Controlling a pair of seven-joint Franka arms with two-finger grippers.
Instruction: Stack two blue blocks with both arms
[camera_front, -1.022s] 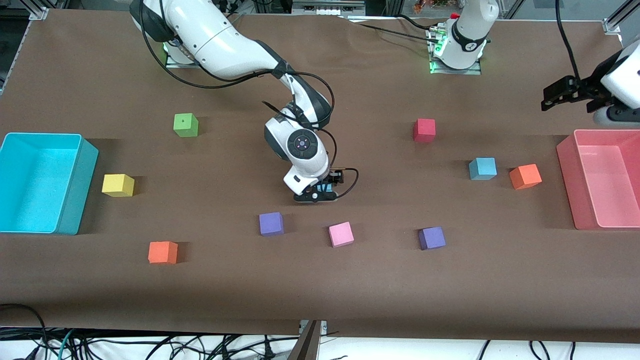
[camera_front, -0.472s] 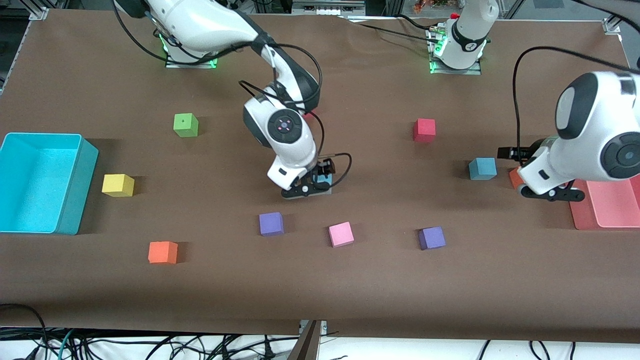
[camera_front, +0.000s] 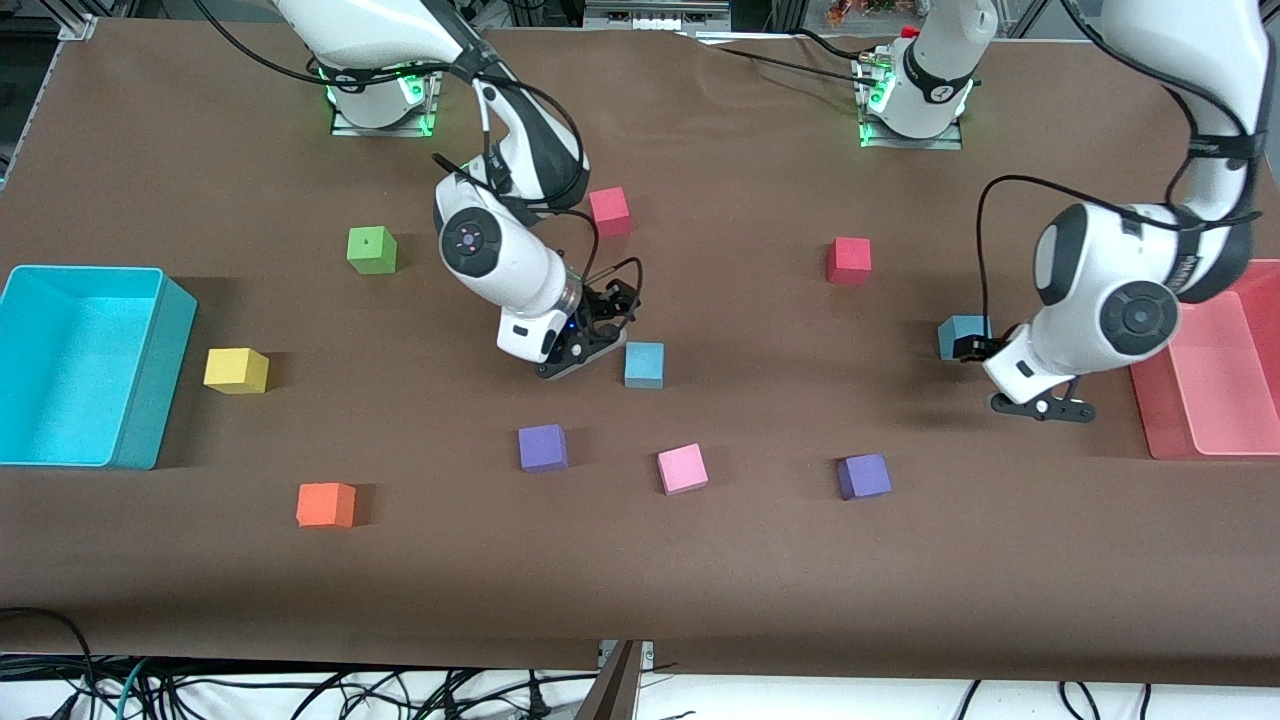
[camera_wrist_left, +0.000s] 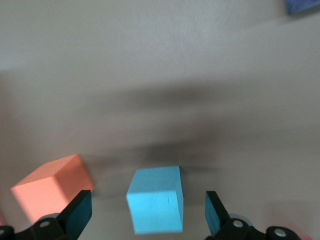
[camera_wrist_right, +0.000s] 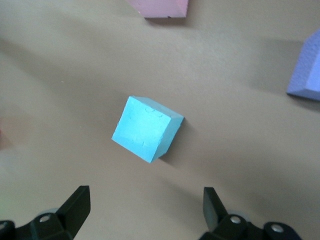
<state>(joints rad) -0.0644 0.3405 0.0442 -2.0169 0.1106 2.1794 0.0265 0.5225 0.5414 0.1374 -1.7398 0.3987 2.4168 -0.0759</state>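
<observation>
I need to stack this block with the other sky-blue block (camera_front: 644, 365), so my left gripper should next grab this block by its opposite sides.
One sky-blue block (camera_front: 644, 364) stands free on the brown table near the middle. My right gripper (camera_front: 612, 305) is open and empty, tilted just above the table beside it, toward the right arm's base; its wrist view shows the block (camera_wrist_right: 146, 129) ahead of the spread fingertips (camera_wrist_right: 76, 206). The second sky-blue block (camera_front: 962, 334) stands toward the left arm's end, partly covered by my left hand. My left gripper (camera_front: 973, 350) is open and low over it; in the left wrist view the block (camera_wrist_left: 155, 200) lies between the fingertips (camera_wrist_left: 77, 212), untouched.
An orange block (camera_wrist_left: 50, 187) sits close beside the second blue block. A pink bin (camera_front: 1210, 390) and a cyan bin (camera_front: 150, 360) stand at the table's ends. Purple blocks (camera_front: 542, 447) (camera_front: 863, 476), pink (camera_front: 682, 468), red (camera_front: 848, 260) (camera_front: 609, 211), green (camera_front: 371, 250), yellow (camera_front: 236, 370) and orange (camera_front: 325, 504) blocks lie scattered.
My right gripper opened, let go of the first blue block on the table and drew back toward its base. My left arm swung in from the pink bin and came down over the second blue block.
</observation>
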